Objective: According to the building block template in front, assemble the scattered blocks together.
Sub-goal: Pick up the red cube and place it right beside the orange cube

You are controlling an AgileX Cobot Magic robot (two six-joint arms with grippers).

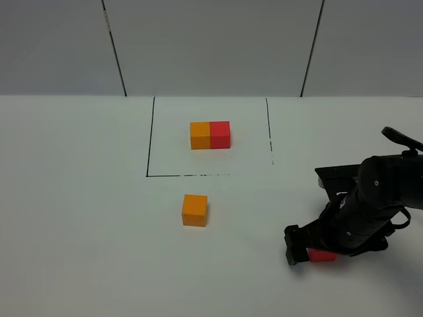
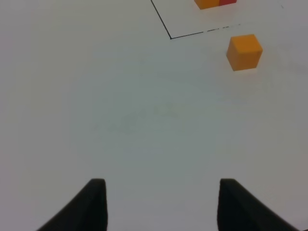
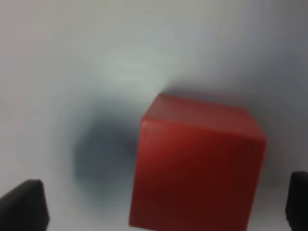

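Observation:
My right gripper needs to grab the red block [image 1: 322,255] by its opposite sides next. Then it can put it beside the loose orange block [image 1: 194,210], like the template.
The template, an orange cube joined to a red cube [image 1: 210,135], sits inside the black-lined square at the back; its edge also shows in the left wrist view [image 2: 215,3]. The loose orange block [image 1: 194,210] lies in front of the square, also seen in the left wrist view [image 2: 244,51]. The loose red block [image 1: 322,255] lies at the front right, mostly hidden under my right arm. My right gripper [image 1: 310,251] is low over it, open, with the red block [image 3: 197,168] between its fingertips [image 3: 24,204]. My left gripper [image 2: 161,204] is open and empty over bare table, far from the orange block.
A black-lined square [image 1: 149,139] marks the template area on the white table. A grey panelled wall [image 1: 211,46] stands behind the table. The left arm is outside the exterior high view.

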